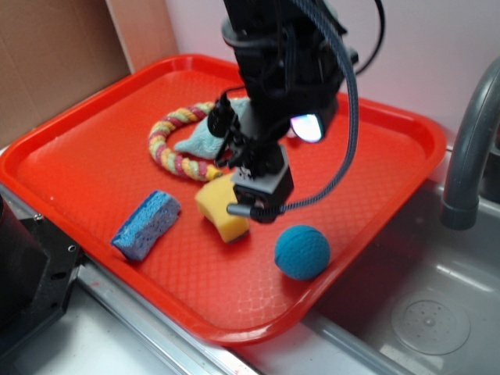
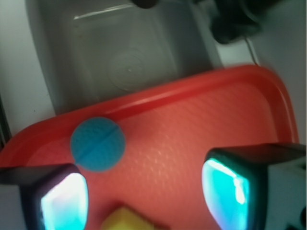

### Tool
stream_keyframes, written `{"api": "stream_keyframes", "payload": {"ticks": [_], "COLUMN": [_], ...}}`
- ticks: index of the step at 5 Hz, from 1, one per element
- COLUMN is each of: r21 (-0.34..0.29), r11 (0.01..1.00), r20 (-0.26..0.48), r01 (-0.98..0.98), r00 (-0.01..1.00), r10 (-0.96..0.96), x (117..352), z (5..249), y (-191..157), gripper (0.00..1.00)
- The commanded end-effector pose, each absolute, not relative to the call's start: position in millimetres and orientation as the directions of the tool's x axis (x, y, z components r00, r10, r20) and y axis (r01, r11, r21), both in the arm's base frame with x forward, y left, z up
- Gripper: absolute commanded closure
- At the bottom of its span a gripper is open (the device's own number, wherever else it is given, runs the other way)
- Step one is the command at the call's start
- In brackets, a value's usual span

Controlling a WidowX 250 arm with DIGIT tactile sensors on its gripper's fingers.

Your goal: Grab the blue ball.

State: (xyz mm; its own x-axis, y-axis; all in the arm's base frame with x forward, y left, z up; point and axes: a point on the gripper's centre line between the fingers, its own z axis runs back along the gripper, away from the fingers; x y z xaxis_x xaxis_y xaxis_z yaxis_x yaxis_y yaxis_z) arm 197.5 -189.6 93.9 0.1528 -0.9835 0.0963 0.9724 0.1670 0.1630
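Observation:
I need to lower my gripper about 3 cm and move it about 3 cm across toward the blue ball (image 2: 98, 144) before closing. The ball is beyond my fingers in the wrist view, with red tray (image 2: 160, 175) between them, so my fingers would miss it if I closed now.
The blue ball (image 1: 302, 251) is a small teal-blue dimpled ball lying near the front right edge of the red tray (image 1: 78, 164). My gripper (image 1: 266, 133) hangs above the tray's middle, up and to the left of the ball, not touching it. In the wrist view the ball (image 2: 98, 144) sits just beyond the left finger, off the gap's centre. The gripper (image 2: 144, 191) is open, with only the tray floor (image 2: 192, 110) and the tip of a yellow sponge (image 2: 127, 219) showing between its glowing pads.
A yellow sponge (image 1: 221, 209) lies left of the ball, under the arm. A blue sponge block (image 1: 146, 224) lies further left. A rope ring (image 1: 168, 148) and a teal cloth toy (image 1: 205, 133) are behind. The sink basin (image 1: 437, 312) and faucet (image 1: 469, 148) border the tray's right.

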Motion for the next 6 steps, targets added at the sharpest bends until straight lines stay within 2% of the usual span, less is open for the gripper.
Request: {"api": "stream_keyframes", "payload": {"ticks": [1, 2, 3, 4, 5, 6], "r21": [0.114, 0.052, 0.000, -0.028, -0.014, 0.000], "r11": [0.054, 0.083, 0.096, 0.024, -0.016, 0.005], "r20": [0.201, 0.188, 0.180, 0.197, 0.166, 0.157], "r01": [0.992, 0.995, 0.995, 0.999, 1.000, 1.000], "r00": [0.031, 0.072, 0.094, 0.030, -0.014, 0.005], "r10": [-0.979, -0.979, -0.979, -0.980, -0.986, -0.988], "x": [176, 163, 159, 167, 159, 160], "z": [77, 67, 51, 31, 15, 15], "y": [-193, -188, -181, -195, -212, -212], "gripper": [0.00, 0.00, 0.00, 0.00, 0.72, 1.00]}}
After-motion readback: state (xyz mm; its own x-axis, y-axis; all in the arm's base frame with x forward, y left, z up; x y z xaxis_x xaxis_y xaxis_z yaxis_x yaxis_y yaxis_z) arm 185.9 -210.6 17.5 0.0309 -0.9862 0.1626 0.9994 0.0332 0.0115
